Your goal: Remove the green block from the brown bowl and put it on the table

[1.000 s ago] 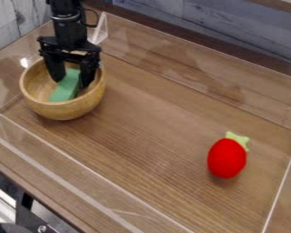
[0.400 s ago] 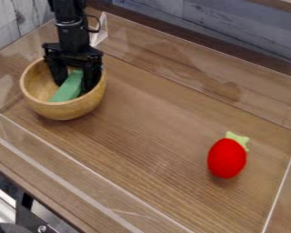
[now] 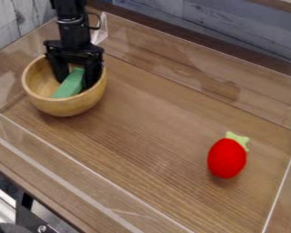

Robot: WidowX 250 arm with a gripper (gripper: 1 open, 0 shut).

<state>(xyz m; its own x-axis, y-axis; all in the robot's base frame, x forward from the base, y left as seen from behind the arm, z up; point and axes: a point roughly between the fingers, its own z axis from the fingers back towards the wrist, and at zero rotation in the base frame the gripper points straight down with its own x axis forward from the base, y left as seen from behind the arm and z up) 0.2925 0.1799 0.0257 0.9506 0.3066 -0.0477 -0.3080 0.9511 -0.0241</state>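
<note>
My fingers are down inside the brown bowl [image 3: 57,98], on either side of the green block's upper end. My gripper should close now. Closing now would hold the block.
The brown bowl [image 3: 57,98] sits at the left of the table [image 3: 160,127]. Inside it the green block [image 3: 70,86] leans tilted against the inner wall. My black gripper [image 3: 74,75] reaches down into the bowl from above, open, with one finger on each side of the block's upper end. Its fingers hide the top of the block, and I cannot tell whether they touch it.
A red strawberry-like toy [image 3: 227,157] with a green top lies at the right front of the table. Clear acrylic walls [image 3: 283,187] run round the tabletop's edges. Bare wood-grain surface lies between the bowl and the toy.
The gripper has sunk a little lower into the bowl, closer round the green block. Its fingers stay spread and the block has shifted slightly to the right.
</note>
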